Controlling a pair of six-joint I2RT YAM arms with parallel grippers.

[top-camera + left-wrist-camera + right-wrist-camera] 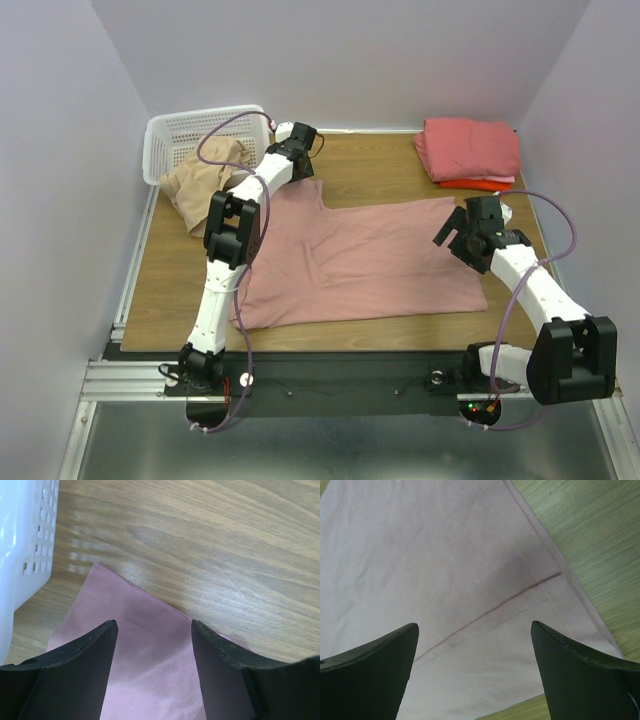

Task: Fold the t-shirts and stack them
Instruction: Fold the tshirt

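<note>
The pink t-shirt needs to be folded toward me. My left gripper needs to grab it next by its far edge at the corner beside the basket.
A dusty-pink t-shirt lies spread flat across the middle of the wooden table. My left gripper hovers over its far left corner next to the basket. In the left wrist view that gripper is open, and the pink cloth lies flat under the gap. My right gripper is at the shirt's right edge. In the right wrist view it stands wide open above the hem and side seam, holding nothing. A beige t-shirt spills from the basket. Folded salmon-pink and orange-red t-shirts are stacked at the back right.
A white lattice basket stands at the back left corner, and its wall is close to my left fingers. Grey walls close in the table on three sides. Bare wood shows between the pink shirt and the folded stack.
</note>
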